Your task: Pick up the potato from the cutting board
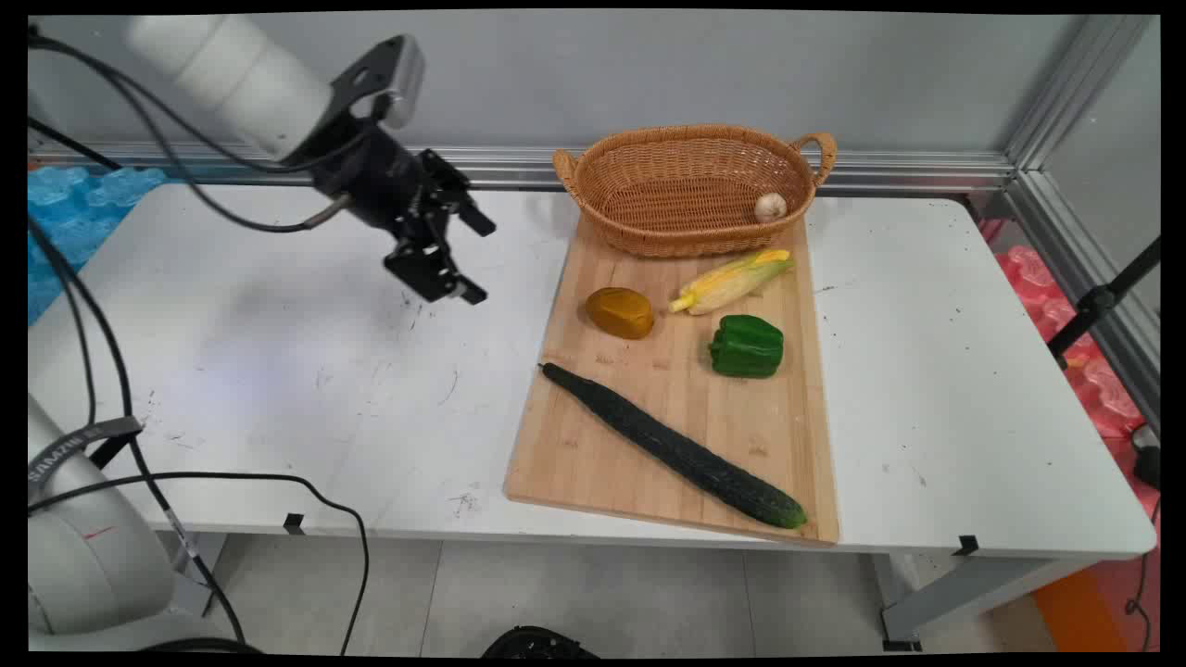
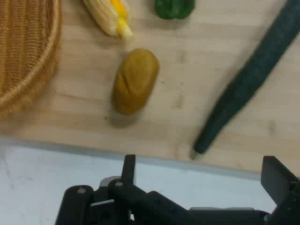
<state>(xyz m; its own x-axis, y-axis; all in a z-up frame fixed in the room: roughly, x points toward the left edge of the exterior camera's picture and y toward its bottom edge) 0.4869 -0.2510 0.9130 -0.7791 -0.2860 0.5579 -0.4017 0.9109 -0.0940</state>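
Observation:
My gripper grabs the brown potato by its long sides next, to add it to the garlic in the wicker basket.
My black gripper hangs open and empty above the white table, left of a wooden cutting board. In the hand view the gripper stands wide apart over the table, just short of the board's edge. Nearest to it are a brown potato and the tip of a long dark cucumber. Further along the board lie an ear of corn and a green bell pepper.
A wicker basket sits at the board's far end with a garlic bulb inside. Black cables hang at the left. A metal frame borders the table's back and right.

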